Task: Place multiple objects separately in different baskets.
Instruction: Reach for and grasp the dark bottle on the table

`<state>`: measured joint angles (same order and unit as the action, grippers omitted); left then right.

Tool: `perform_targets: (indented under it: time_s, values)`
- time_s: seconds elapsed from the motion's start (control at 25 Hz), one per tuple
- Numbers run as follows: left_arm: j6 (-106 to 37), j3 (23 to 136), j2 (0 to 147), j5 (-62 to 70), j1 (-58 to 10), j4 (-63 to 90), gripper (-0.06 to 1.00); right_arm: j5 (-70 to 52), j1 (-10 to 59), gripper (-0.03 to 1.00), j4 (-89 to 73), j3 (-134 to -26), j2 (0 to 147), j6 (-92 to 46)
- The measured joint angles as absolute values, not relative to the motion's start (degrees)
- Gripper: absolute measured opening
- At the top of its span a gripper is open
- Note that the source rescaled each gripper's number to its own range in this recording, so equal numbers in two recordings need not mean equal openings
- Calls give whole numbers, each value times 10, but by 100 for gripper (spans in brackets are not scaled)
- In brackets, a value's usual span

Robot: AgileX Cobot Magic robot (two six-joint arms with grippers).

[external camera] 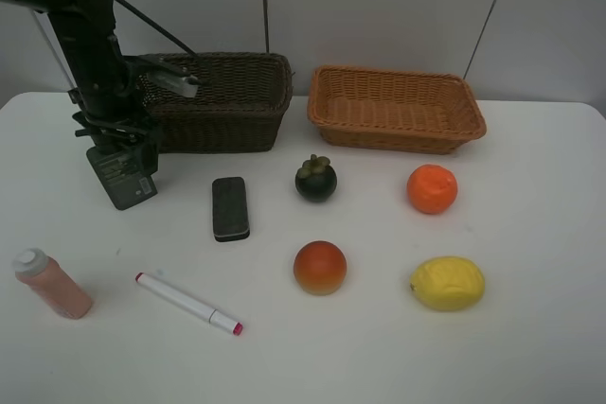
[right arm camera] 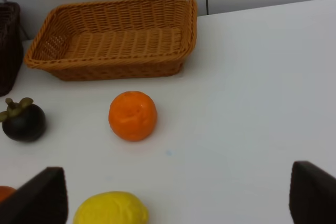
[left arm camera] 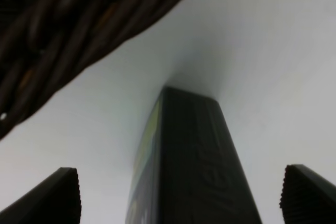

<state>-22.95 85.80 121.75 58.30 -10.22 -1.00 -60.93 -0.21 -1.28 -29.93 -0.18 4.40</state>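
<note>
My left gripper's fingers reach down on either side of the dark green pump bottle, close above the table, so it is time to close.
The dark green bottle (external camera: 123, 175) rests on the table by the dark brown basket (external camera: 227, 101). My left gripper (external camera: 115, 137) is over the green bottle's upper end, open. In the left wrist view the green bottle (left arm camera: 194, 171) lies between the two fingertips (left arm camera: 52, 198), with gaps on both sides. My right gripper (right arm camera: 176, 195) is open and holds nothing, hanging above the lemon (right arm camera: 111, 209) and near the orange (right arm camera: 132, 115). It is out of the exterior view. The light orange basket (external camera: 396, 109) has nothing in it.
On the white table lie the black eraser (external camera: 230, 207), mangosteen (external camera: 315, 179), orange (external camera: 432, 188), peach-like fruit (external camera: 319, 267), lemon (external camera: 447, 283), white-pink marker (external camera: 187, 303) and pink bottle (external camera: 52, 283). Both baskets stand along the back edge.
</note>
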Motion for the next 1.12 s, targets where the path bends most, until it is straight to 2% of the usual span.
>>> perform_targets:
  time_s: [0.08,0.24,0.44,0.56,0.96,1.12]
  values:
    - [-229,859,1218,585,-102,-7,93,-609,-2,99,-13,-299,-2,44]
    - [-228,859,1218,592,-103,-4,73,-609,-2,99,-13,-299,-2,44]
    - [-227,859,1218,591,-103,6,61,-609,-2,99,-13,-299,-2,44]
    - [-227,859,1218,591,-103,0,38,-609,-2,99,-13,-299,-2,44]
    - [-188,858,1211,594,-103,0,37,-609,-2,99,-13,-299,-2,44]
    - [-135,911,1192,651,-103,11,37,-609,-2,99,-13,-299,-2,44]
